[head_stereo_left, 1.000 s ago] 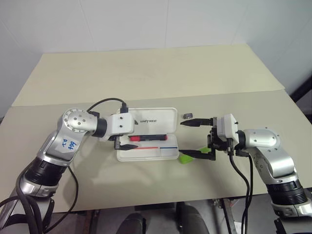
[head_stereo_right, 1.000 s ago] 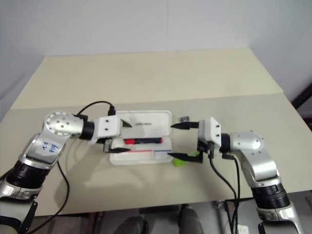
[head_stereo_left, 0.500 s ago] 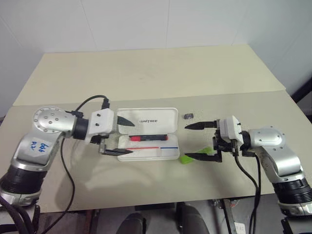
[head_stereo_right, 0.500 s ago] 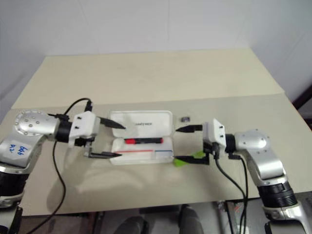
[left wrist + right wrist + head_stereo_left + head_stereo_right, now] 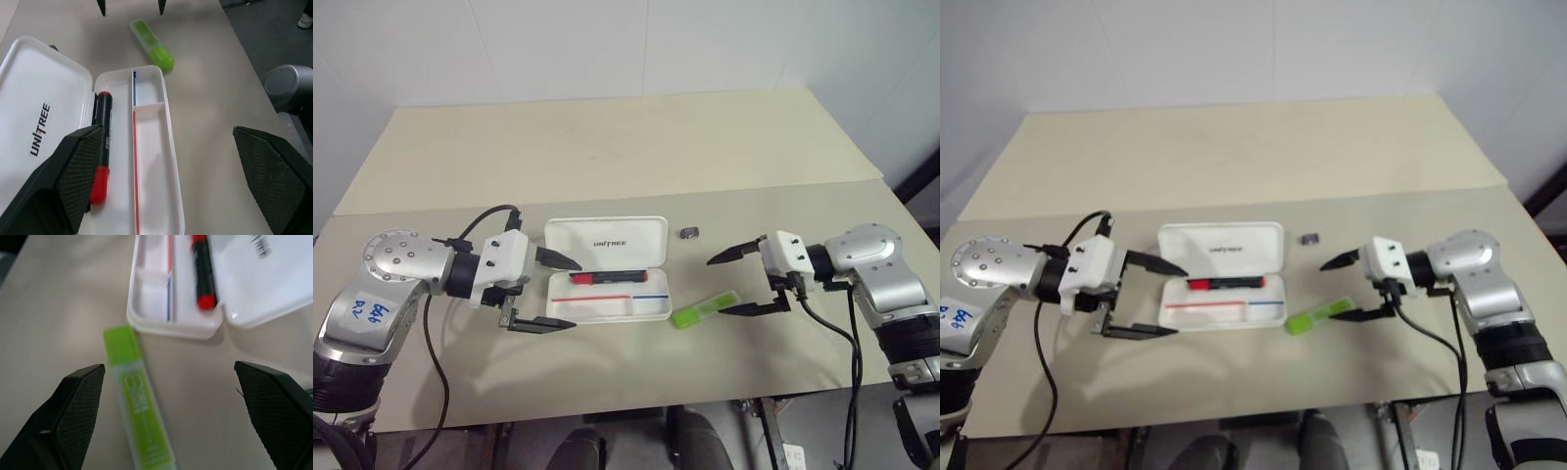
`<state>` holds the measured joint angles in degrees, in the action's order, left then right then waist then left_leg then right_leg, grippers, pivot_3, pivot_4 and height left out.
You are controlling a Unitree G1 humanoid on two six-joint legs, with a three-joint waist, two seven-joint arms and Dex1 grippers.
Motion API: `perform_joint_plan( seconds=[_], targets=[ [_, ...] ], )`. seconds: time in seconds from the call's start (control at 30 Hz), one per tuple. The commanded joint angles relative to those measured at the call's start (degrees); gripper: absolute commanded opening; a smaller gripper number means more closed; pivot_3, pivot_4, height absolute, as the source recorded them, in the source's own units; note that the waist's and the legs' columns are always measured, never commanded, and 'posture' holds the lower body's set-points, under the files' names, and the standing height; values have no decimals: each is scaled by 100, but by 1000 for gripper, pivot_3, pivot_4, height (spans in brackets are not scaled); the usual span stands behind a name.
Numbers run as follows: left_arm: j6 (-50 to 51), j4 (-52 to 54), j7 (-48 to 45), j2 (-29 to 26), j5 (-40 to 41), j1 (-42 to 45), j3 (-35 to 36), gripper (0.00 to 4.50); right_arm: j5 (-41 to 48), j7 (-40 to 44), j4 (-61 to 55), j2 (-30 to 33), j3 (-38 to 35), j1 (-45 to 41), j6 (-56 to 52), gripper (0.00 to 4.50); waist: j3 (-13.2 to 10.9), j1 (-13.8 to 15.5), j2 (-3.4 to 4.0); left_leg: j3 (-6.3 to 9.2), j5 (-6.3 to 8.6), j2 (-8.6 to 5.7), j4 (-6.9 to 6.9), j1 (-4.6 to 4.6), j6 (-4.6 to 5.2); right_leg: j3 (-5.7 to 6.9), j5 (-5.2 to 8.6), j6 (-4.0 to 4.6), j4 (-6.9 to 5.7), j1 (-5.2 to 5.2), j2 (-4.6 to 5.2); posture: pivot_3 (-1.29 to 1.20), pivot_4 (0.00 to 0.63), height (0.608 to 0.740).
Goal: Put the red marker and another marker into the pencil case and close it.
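Observation:
The lime-green highlighter (image 5: 705, 309) is still below the fingers of my right gripper, so they would miss if I closed now. My right gripper needs to lower about 4 cm before it closes on the highlighter.
The white pencil case (image 5: 646, 247) lies open on the table, lid flat toward the far side. In the tray's rear compartment rests the red marker (image 5: 607, 277). A lime-green highlighter (image 5: 705, 309), the other marker, lies on the table just right of the case. My left gripper (image 5: 576, 294) hangs open at the case's left end, holding nothing. Right of the highlighter, my right gripper (image 5: 716, 288) stands open and empty, its fingers higher than the highlighter, apart from it. The right wrist view has the highlighter (image 5: 139, 401) beneath the gap between those fingers.
A small dark grey block (image 5: 690, 233) sits on the table beyond the case's right corner. The beige table (image 5: 607, 147) stretches wide behind the case, and its front edge runs well in front of both grippers.
My left gripper has drawn back to the left, one finger still over the case's left end. The right gripper has pulled away to the right, and the whole highlighter now shows. Both stay open.

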<state>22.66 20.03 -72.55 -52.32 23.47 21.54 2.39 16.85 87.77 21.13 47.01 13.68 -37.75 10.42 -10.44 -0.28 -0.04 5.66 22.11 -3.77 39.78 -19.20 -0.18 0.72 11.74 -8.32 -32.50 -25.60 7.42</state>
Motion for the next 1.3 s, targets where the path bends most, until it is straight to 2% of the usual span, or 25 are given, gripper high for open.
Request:
perform_joint_plan(
  seconds=[0.03, 0.4, 0.53, 0.63, 0.87, 0.9, 1.1, 1.3],
  targets=[
    [-26, 305, 133, -134, 106, -197, 289, 4470, 58, 473, 320, 22, 284, -258, 406, 4500, 0, 0, 0, 1, 0, 0, 0, -1, 0, 0, 0, 0, 1, 0, 0, 0, 150, 740],
    [116, 701, 445, -272, 207, -724, 640, 4470, 179, 473, 630, 223, 1251, -391, 659, 4500, 0, 13, 1, 6, 0, 1, -8, 0, -1, 1, 0, 0, 4, -2, -1, 0, 150, 740],
    [113, 707, 499, -317, 222, -758, 659, 4470, 170, 473, 743, 181, 1345, -432, 674, 4500, 0, 10, 1, 5, 0, 1, -7, 0, -1, 1, 0, 1, 4, -2, 0, 0, 150, 740],
    [104, 704, 516, -328, 222, -752, 649, 4500, 113, 473, 930, 98, 1344, -471, 734, 3907, 0, 9, 1, 5, 0, 1, -7, 0, -1, 1, 0, 1, 4, -2, -1, 0, 150, 740],
    [60, 673, 511, -342, 205, -718, 613, 4500, -17, 473, 1261, 34, 1350, -515, 846, 1301, 0, 6, 1, 5, 0, 1, -7, 1, -1, 0, -1, 2, 5, -2, -1, 0, 150, 740],
    [56, 670, 511, -341, 201, -714, 607, 4500, -31, 473, 1290, 24, 1345, -520, 867, 1091, 0, 6, 1, 4, 0, 1, -6, 3, -1, -1, -2, 4, 3, -1, -1, 0, 150, 740],
    [-22, 624, 488, -351, 147, -687, 568, 4500, -95, 473, 1297, -3, 1191, -474, 895, 1100, 0, 5, 1, 3, -1, 2, -4, 7, -3, -2, -6, 7, 1, 0, -2, 0, 150, 740],
    [-145, 570, 428, -402, 118, -836, 642, 4500, 159, 473, 710, 481, 1058, -279, 448, 1100, -2, 22, 5, 5, -1, 3, -4, 4, -2, -2, -7, 8, 2, -2, -2, 0, 150, 740]
  ],
)
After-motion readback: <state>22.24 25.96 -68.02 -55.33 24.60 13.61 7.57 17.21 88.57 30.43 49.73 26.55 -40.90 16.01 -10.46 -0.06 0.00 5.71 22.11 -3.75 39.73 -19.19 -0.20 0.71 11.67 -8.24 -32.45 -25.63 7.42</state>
